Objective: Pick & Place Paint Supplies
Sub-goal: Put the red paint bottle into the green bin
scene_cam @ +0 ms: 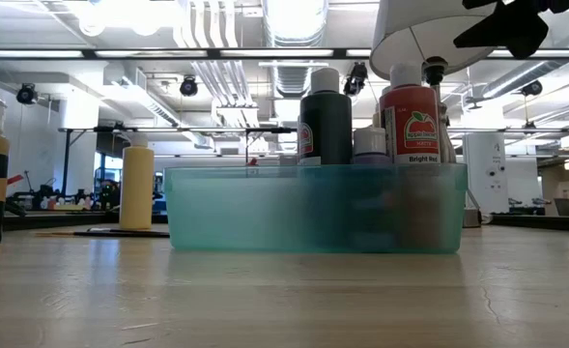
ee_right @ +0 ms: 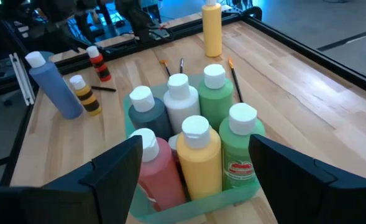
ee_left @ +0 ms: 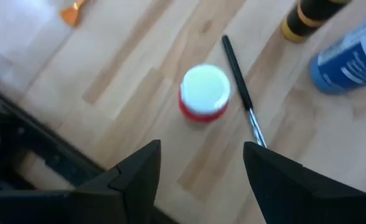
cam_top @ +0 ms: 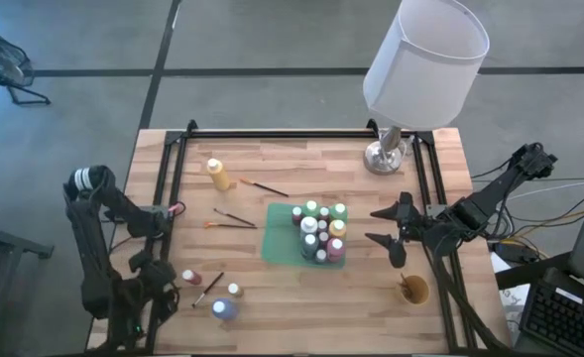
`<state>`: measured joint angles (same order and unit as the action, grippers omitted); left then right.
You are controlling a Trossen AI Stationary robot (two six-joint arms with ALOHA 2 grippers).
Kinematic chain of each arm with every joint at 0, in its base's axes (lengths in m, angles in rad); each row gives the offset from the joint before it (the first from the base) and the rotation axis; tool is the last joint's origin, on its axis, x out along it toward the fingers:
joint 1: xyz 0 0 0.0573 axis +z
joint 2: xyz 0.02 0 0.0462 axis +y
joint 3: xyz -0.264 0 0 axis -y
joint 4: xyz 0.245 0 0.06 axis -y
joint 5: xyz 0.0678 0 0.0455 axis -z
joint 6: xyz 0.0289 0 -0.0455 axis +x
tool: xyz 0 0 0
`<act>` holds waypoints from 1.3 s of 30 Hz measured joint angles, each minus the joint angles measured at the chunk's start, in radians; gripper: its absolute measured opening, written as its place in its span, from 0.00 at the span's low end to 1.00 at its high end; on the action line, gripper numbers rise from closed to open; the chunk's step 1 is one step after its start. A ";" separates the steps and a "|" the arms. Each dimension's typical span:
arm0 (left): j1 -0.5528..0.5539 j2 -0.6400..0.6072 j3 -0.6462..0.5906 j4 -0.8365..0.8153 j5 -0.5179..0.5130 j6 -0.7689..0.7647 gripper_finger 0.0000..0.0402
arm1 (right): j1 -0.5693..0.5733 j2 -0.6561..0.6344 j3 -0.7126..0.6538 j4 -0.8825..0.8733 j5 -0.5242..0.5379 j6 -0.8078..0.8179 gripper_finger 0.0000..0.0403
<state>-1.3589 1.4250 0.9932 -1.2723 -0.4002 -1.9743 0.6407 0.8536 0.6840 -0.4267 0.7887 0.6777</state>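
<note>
The red bottle's white cap [cam_top: 187,275] is below and beyond my fingers, which would miss if closed now, so my left gripper must move about 4 cm outward, toward the cap, and lower about 1 cm before closing on it.
A teal bin [cam_top: 277,238] in the middle of the table holds several upright paint bottles [ee_right: 198,149]. Near the front left stand a small red bottle [ee_left: 204,92] with a white cap, a yellow-and-black bottle [cam_top: 234,290] and a blue bottle [cam_top: 223,309]. A dark-handled brush [ee_left: 240,87] lies beside the red bottle. A yellow bottle [cam_top: 217,174] stands at the far left. My left gripper [ee_left: 201,162] hangs open above the table, just left of the red bottle, pointing steeply down. My right gripper [ee_right: 198,155] is open in the air to the right of the bin [ee_right: 232,196].
Three more brushes [cam_top: 234,218] lie flat between the yellow bottle and the bin. A white-shaded lamp [cam_top: 420,59] stands at the far right, and a small tan cup [cam_top: 413,290] at the near right. A black frame rail [cam_top: 173,178] runs along the table's edges.
</note>
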 joint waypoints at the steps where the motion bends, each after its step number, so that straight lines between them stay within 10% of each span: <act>1: 0.001 0.008 0.000 0.001 -0.014 -0.003 0.58 | 0.000 0.000 0.000 0.001 0.000 0.000 0.71; 21: 0.053 -0.016 -0.065 0.032 -0.108 0.017 0.58 | 0.000 0.120 -0.005 0.015 0.000 -0.005 0.58; 39: 0.096 -0.025 -0.117 0.094 -0.139 0.092 0.58 | 0.000 0.122 -0.005 0.018 -0.001 -0.005 0.71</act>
<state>-1.2629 1.4003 0.8764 -1.1780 -0.5394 -1.8818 0.6410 0.9756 0.6792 -0.4088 0.7879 0.6731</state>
